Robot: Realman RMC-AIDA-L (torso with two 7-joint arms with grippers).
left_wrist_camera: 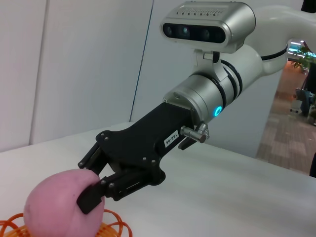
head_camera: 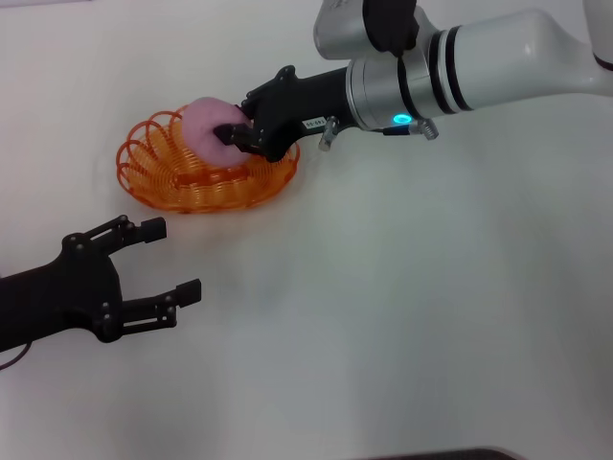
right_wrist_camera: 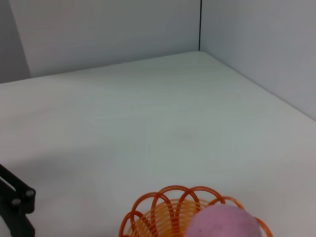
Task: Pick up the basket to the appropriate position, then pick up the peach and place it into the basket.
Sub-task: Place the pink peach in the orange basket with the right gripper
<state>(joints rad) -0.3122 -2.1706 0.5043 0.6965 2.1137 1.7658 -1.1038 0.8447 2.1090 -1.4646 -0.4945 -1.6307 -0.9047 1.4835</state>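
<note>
My right gripper holds the peach inside the basket's rim in the head view and needs to release it now. The peach would rest there if I opened my right gripper.
The orange wire basket sits on the white table at the back left. The pink peach is held over the basket, inside its rim. My right gripper reaches in from the right and is shut on the peach. The left wrist view shows those fingers clamped on the peach just above the basket. The right wrist view shows the peach over the basket. My left gripper is open and empty, in front of the basket and apart from it.
The white table spreads to the right and front. Walls meet in a corner behind it. One left finger shows in the right wrist view.
</note>
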